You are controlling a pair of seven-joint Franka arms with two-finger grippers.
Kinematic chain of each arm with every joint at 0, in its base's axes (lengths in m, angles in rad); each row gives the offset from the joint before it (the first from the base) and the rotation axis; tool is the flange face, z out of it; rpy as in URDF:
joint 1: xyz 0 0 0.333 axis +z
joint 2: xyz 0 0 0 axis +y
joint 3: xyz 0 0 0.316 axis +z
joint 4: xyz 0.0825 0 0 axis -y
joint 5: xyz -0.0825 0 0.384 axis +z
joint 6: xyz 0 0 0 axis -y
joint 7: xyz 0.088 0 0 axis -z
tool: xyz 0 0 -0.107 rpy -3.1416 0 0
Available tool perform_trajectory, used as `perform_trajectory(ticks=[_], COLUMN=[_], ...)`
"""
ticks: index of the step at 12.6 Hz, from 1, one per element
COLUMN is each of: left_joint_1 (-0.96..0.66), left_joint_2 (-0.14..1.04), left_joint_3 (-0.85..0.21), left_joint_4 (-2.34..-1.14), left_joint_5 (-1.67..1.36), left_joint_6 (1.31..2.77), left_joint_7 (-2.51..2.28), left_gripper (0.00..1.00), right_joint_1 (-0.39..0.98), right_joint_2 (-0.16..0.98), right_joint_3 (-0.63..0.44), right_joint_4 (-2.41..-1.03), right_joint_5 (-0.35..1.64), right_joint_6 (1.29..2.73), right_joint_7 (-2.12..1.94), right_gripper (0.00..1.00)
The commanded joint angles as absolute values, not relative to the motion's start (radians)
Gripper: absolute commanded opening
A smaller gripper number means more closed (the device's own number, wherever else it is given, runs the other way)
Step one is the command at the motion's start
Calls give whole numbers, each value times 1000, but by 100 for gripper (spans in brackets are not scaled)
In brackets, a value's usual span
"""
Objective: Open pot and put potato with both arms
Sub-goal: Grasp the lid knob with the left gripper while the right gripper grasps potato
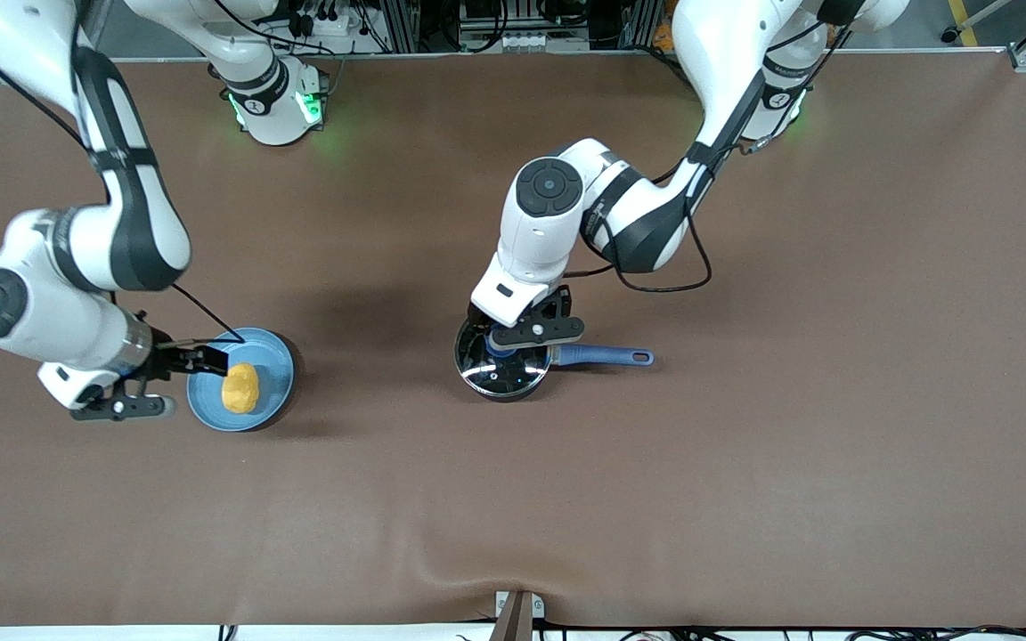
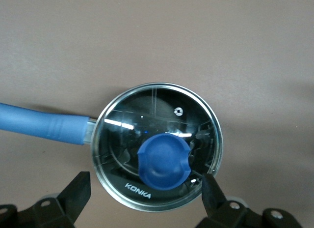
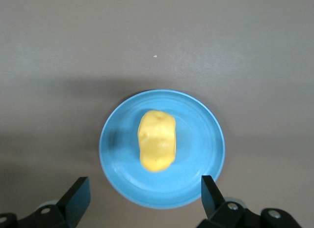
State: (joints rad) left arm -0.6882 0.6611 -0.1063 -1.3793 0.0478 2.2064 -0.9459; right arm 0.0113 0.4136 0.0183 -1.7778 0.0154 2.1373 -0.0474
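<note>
My right gripper grabs across the potato's two long facing sides next, since the potato's ends are rounded off.
The black pot (image 1: 502, 378) stands mid-table with its glass lid (image 2: 128, 124) on, its blue knob (image 2: 163, 161) on top and its blue handle (image 1: 606, 357) pointing toward the left arm's end. My left gripper (image 1: 500, 343) hangs open just above the lid (image 1: 513, 374), its fingers (image 2: 78, 191) wide to either side of the knob, touching nothing. The yellow potato (image 1: 240, 388) lies on a blue plate (image 1: 274, 361) near the right arm's end. My right gripper (image 1: 206, 361) is open and empty over the plate's rim (image 3: 196, 159), short of the potato (image 3: 156, 140).
Brown table cloth (image 1: 745, 490) surrounds both things. A clamp (image 1: 517, 614) sits at the table edge nearest the front camera. The arms' bases stand along the table edge farthest from the front camera.
</note>
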Motion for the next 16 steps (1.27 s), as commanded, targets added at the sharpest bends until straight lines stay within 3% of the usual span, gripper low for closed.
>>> perform_trajectory(ticks=[1,5,9,10,11,13,14,15,16], left_joint_1=[-724,-751,-782,-782,-782,-782,-782,-782,-782], left_joint_2=[715,742,782,791,796,805,810,811,813], left_joint_3=[-83,-49,-20,-20,-20,-18,-18,-18,-18], left_joint_4=[-1341,-1338,-1293,-1278,-1278,-1278,-1278,-1278,-1278], left_joint_5=[75,78,77,77,77,77,77,77,77], left_joint_6=[2232,2233,2235,2237,2258,2270,2270,2270,2270], left_joint_7=[-974,-974,-977,-980,-982,-980,-977,-979,-980], left_gripper=[100,100,100,100,100,100,98,91,79], right_joint_1=[3,3,14,17,15,18,18,18,20], right_joint_2=[524,626,646,646,646,644,641,637,635], right_joint_3=[17,17,17,17,17,18,23,29,31], right_joint_4=[-1761,-1763,-1763,-1761,-1758,-1753,-1750,-1741,-1732], right_joint_5=[26,26,63,63,61,61,61,63,64], right_joint_6=[2206,2279,2272,2263,2238,2211,2210,2207,2192], right_joint_7=[-80,-78,-64,-66,-77,-80,-83,-75,-71], right_gripper=[100,100,100,81,48,15,9,9,8])
